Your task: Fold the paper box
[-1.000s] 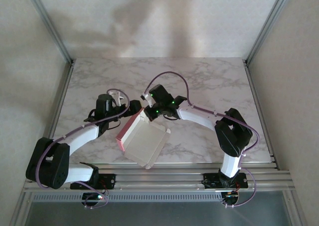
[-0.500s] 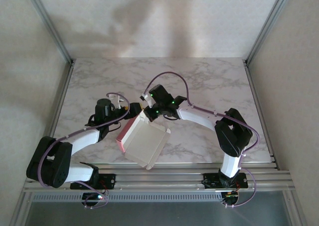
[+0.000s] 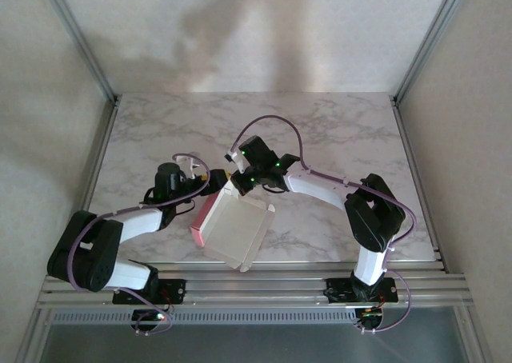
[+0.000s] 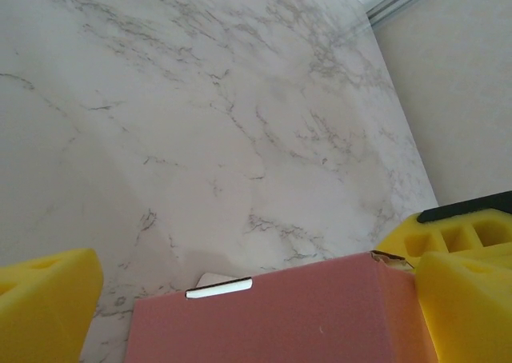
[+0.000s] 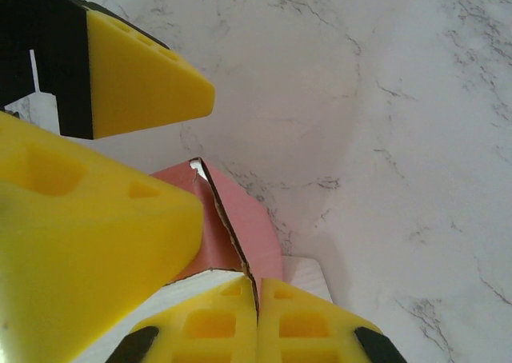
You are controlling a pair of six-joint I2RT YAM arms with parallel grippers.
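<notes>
I should open my right gripper now, as the card's edge stands at the box's far corner, beside my left gripper's fingers, and would stay there.
The paper box (image 3: pixel 234 231) lies half-formed near the table's front, white inside facing up, with a raised pink wall (image 3: pixel 202 213) on its left. My right gripper (image 3: pixel 236 181) is shut on the card's edge at the far corner; its pads (image 5: pixel 210 325) pinch the torn brown edge of the pink wall (image 5: pixel 252 227). My left gripper (image 3: pixel 214 181) stands open beside that same corner. Its yellow fingers (image 4: pixel 44 299) flank the pink wall (image 4: pixel 272 315), which rises between them with a white tab slot in its top edge. The left gripper's fingers (image 5: pixel 136 79) also appear close to my right gripper (image 5: pixel 258 315).
The marble table (image 3: pixel 336 131) stretches bare behind and to the right of the box. Metal frame posts (image 3: pixel 80 39) and beige walls close in the sides. A rail (image 3: pixel 264 279) runs along the front edge by the arm bases.
The left arm has swung right and toward the box, bringing its open fingers round the pink wall. The box has shifted slightly. The right gripper stays clamped in place.
</notes>
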